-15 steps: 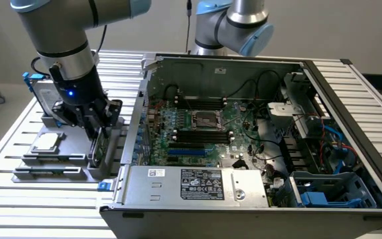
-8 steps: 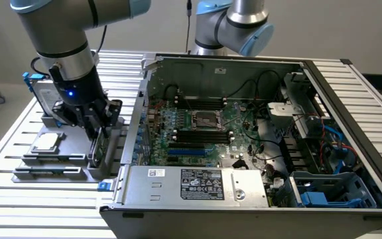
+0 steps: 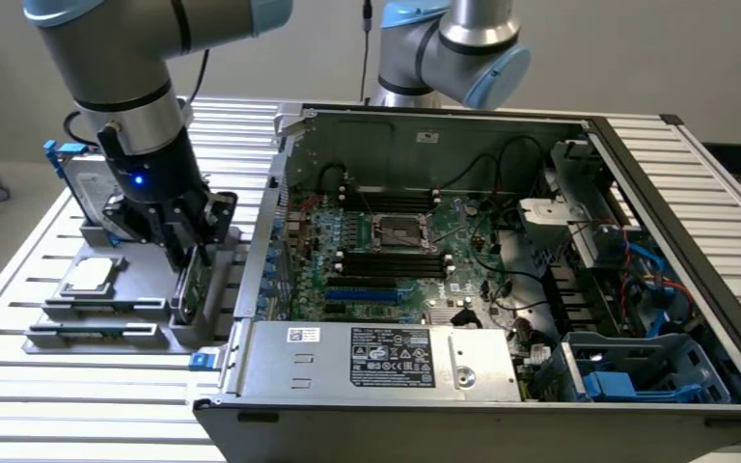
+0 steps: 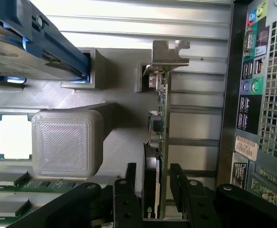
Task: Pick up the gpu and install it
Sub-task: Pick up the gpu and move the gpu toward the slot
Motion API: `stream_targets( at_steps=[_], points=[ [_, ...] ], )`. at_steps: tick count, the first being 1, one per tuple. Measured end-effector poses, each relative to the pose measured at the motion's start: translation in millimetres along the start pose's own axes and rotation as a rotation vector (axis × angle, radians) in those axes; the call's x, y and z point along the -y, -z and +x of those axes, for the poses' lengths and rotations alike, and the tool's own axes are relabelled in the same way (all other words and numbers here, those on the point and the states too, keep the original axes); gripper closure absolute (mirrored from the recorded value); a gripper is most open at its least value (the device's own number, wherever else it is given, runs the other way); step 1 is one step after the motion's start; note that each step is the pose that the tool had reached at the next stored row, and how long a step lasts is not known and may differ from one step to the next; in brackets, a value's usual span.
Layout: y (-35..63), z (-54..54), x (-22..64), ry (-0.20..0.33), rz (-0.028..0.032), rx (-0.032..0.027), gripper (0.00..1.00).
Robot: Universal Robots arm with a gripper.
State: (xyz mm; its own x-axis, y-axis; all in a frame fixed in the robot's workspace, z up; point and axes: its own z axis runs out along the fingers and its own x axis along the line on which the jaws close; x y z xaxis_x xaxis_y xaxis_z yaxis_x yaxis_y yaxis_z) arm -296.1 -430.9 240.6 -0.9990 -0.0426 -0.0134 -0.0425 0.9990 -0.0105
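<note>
The GPU's far end widens into a bent silver bracket [image 4: 168,54]. I should next grab the GPU across its flat shrouded end [image 4: 153,183] to install it.
The gpu [image 3: 185,292] stands on edge in a slot of the grey parts holder [image 3: 151,333], at the exterior view's left beside the open computer case. In the wrist view the gpu [image 4: 162,137] shows a thin green board edge, a black shroud on one side and a silver end bracket [image 4: 169,52] at the far end. My gripper [image 3: 192,257] hangs directly over the card. My gripper [image 4: 155,187] is open, with one finger on each side of the card and a narrow gap showing on both sides.
The holder also carries a hard drive in a blue frame [image 3: 78,183], a square silver processor chip [image 3: 92,277] and memory sticks [image 3: 94,333]. The open case [image 3: 628,193] shows the motherboard [image 3: 397,260] with a blue slot [image 3: 364,294]. The arm's base [image 3: 454,48] stands behind the case.
</note>
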Motion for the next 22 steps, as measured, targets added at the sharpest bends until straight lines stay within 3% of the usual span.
stream_targets(
  at_steps=[11, 12, 22],
  points=[
    [-0.7, 1.5, -0.1, 0.0, 0.0001, 0.0, 0.6],
    [-0.7, 1.5, -0.1, 0.0, 0.0001, 0.0, 0.67],
    [-0.8, 1.5, -0.1, 0.0, 0.0, 0.0001, 0.74]
  ],
)
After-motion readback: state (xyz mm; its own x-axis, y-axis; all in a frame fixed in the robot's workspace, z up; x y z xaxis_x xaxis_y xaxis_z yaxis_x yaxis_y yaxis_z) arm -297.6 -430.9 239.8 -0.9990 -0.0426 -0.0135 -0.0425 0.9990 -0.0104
